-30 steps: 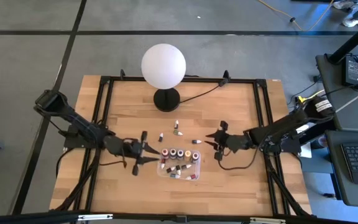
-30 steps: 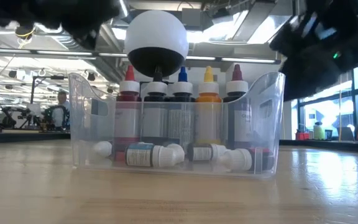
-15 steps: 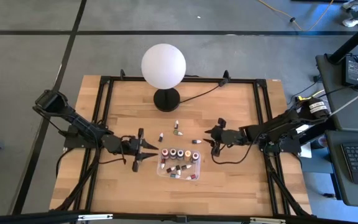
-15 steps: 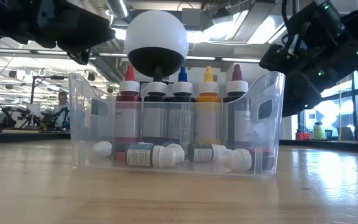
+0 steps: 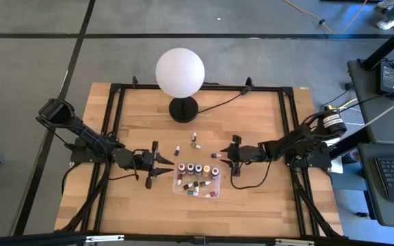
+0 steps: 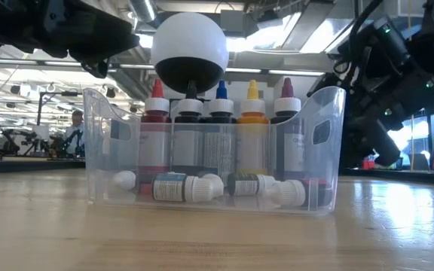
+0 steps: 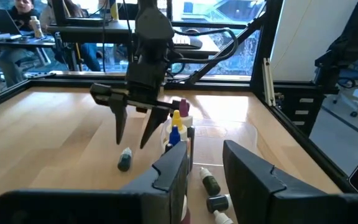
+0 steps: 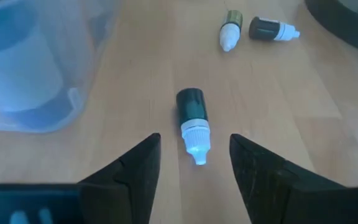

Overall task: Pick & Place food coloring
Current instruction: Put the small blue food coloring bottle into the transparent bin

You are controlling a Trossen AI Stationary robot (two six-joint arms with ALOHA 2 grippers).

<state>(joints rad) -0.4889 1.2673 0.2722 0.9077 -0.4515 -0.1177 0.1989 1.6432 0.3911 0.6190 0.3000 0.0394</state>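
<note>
I need to pick up the dark bottle with my right gripper by its white cap, so the bottle's body stays free to go into the clear tray.
The clear tray [image 5: 197, 190] holds several food coloring bottles, some upright [image 6: 221, 128], some lying [image 6: 187, 187]. More bottles lie loose on the wood beyond it [image 5: 177, 149] [image 5: 196, 141]. One dark bottle with a white cap [image 8: 192, 118] lies on its side just beyond the tray's far right corner. My right gripper [image 5: 221, 156] slants down over it, open, with a finger on either side and clear of it. My left gripper [image 5: 167, 166] hovers level just left of the tray, open, with nothing between its fingers [image 7: 207, 177].
A white globe lamp on a black base [image 5: 180, 74] stands at the table's far middle, its cord running right. Two loose bottles [image 8: 230, 30] [image 8: 272, 28] lie beyond the one between my right fingers. Black rails [image 5: 289, 123] frame the tabletop.
My right gripper has come down and moved toward the table's left, from beside the tray's right end to over the lying dark bottle. My left gripper has sunk a little beside the tray, then kept still. No bottle has moved.
</note>
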